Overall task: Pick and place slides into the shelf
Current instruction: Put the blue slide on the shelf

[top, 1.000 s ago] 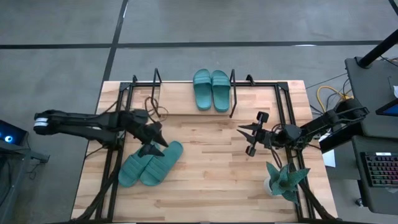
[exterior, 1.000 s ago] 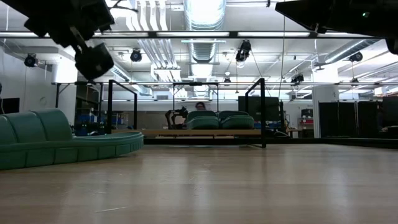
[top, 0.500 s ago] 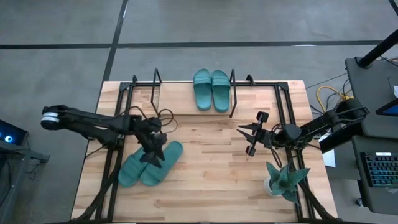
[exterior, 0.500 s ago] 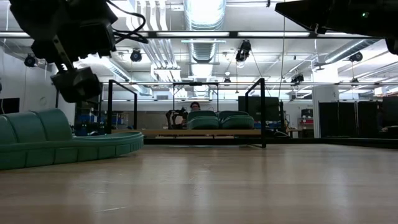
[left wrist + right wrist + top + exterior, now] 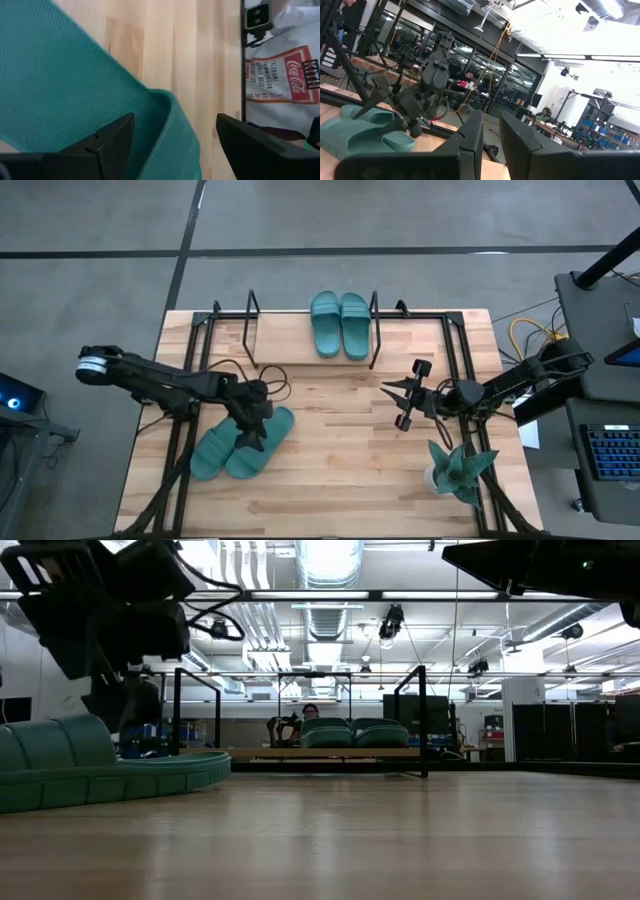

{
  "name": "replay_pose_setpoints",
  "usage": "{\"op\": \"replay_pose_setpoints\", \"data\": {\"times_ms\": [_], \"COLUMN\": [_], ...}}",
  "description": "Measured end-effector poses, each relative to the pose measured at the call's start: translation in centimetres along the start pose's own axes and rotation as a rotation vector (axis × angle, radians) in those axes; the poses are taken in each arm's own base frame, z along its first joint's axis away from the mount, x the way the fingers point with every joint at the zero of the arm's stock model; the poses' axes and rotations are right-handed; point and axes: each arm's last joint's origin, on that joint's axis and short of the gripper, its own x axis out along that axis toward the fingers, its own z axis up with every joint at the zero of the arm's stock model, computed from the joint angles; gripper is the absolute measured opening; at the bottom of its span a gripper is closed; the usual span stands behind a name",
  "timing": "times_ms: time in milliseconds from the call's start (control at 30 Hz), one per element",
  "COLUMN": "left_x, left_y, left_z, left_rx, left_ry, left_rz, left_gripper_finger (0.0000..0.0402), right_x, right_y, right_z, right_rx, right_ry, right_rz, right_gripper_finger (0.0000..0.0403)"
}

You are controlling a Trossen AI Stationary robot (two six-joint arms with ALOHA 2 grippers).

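The left gripper takes hold of the teal slide by its strap (image 5: pixel 243 455) next, to put it on the shelf (image 5: pixel 285 330) beside the other slides.
Two teal slides (image 5: pixel 240 445) lie side by side, soles down, on the table's near left; in the low view they show at the left (image 5: pixel 100 765). Two more slides (image 5: pixel 340 325) stand on the board of the shelf (image 5: pixel 285 330) at the far edge. My left gripper (image 5: pixel 255 425) hangs open just over the right one of the near slides. In the left wrist view its fingers (image 5: pixel 175 117) stand on either side of that slide's side rim (image 5: pixel 172 115), and no touch shows. My right gripper (image 5: pixel 388 388) waits at mid-right, raised and all but shut (image 5: pixel 491 117), with nothing in it.
A teal spiky ornament (image 5: pixel 460 470) stands at the near right. Black frame rods (image 5: pixel 175 450) run along both table sides. Loose cable (image 5: pixel 262 362) loops by the left arm. Bare wood lies between the two arms, and free board on the shelf left of the slides.
My left gripper has sunk and gone a little toward the table's near edge, down onto the near pair of slides. It has tipped further downward and stayed open. The slides have not moved.
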Motion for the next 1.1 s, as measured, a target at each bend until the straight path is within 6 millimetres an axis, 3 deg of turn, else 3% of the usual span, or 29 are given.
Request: {"op": "replay_pose_setpoints", "data": {"times_ms": [267,1100], "left_x": [1.2,2.5], "left_y": [0.0,1.0], "left_z": [-0.4,-0.7], "left_rx": [-0.026,-0.077], "left_ry": [0.114,0.181], "left_rz": [-0.114,-0.094], "left_gripper_finger": [0.0267,0.0267], "right_x": [0.0,0.0], "right_y": [0.0,0.0], "right_z": [0.0,0.0], "right_rx": [0.0,0.0], "right_ry": [0.0,0.001], "right_rz": [0.0,0.0], "right_gripper_finger": [0.0054,0.0054]}}
